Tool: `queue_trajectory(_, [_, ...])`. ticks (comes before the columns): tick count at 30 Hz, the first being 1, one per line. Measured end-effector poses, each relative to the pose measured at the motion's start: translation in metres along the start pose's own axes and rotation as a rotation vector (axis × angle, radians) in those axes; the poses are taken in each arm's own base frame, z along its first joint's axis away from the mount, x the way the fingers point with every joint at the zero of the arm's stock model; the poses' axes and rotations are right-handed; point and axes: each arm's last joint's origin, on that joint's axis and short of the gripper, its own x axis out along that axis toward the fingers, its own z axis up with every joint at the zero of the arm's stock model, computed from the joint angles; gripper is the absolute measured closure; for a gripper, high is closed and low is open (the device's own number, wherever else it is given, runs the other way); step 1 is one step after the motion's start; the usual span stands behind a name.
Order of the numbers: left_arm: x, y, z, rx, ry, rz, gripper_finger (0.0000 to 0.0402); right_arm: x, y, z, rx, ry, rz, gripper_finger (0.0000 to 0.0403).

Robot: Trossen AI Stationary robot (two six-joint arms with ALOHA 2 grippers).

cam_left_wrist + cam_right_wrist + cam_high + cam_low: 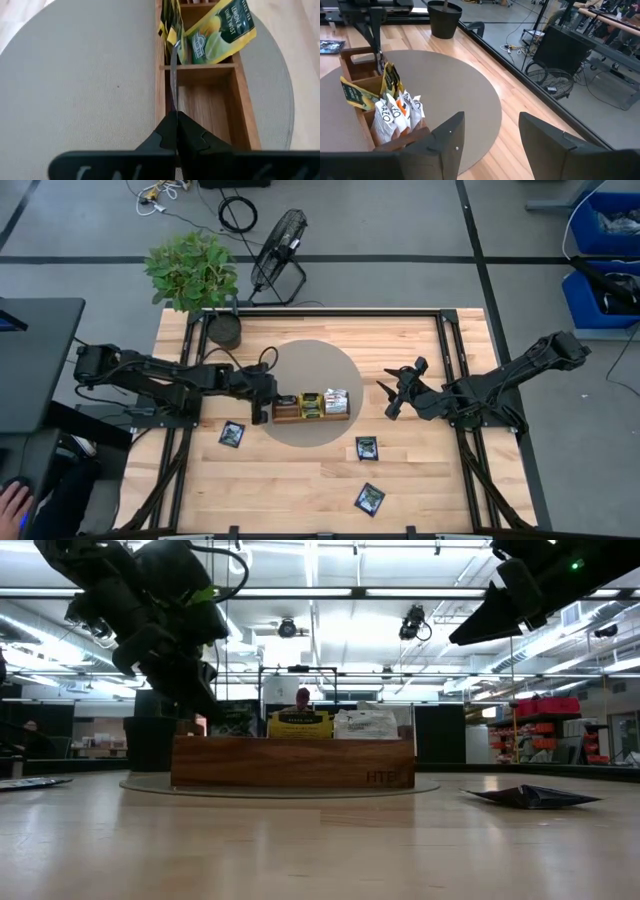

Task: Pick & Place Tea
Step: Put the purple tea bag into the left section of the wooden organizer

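Note:
I will release the dark sachet with my left gripper, because the dark sachet's lower edge (173,95) is in the tray's end section (206,107), inside the side of the tray.
A long wooden tray (312,416) lies on a round grey mat (340,365). It holds yellow sachets (220,30) in its middle compartment and white-and-orange ones (395,115) at its right end. My left gripper (175,120) is at the tray's left end (268,402), shut on a thin dark sachet (173,75) that shows edge-on. Three black sachets lie flat on the table (232,434), (367,448), (370,499). My right gripper (487,135) hangs open to the right of the mat (392,395), touching nothing. My left gripper pinches the dark sachet between its two fingers (162,140), at the sachet's near edge (174,107). The fingers slant down from the table's left. The sachet stands on edge and sticks out ahead of them, over the tray's left compartment (205,100). Its far end reaches the yellow sachets.
A potted plant (195,275) stands at the table's far left corner, with a floor fan (278,250) beyond the far edge. A person's hand (12,505) shows off the table at the near left. Bare wood lies between the loose sachets along the near side.

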Motion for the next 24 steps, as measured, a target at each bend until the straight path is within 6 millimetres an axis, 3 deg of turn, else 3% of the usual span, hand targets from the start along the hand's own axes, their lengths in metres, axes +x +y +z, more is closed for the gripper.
queue_trajectory(6, [0.0,0.0,0.003,-0.002,-0.032,0.002,0.0388,0.0,0.0,-0.001,0.003,0.005,-0.001,0.0207])
queue_trajectory(17, [0.0,0.0,0.004,-0.03,-0.042,0.004,0.0279,0.0,-0.001,-0.003,0.006,0.021,-0.006,0.0207])
queue_trajectory(24, [-0.004,0.001,0.012,-0.029,-0.073,0.004,0.0242,0.0,-0.001,-0.003,0.007,0.02,-0.006,0.0207])
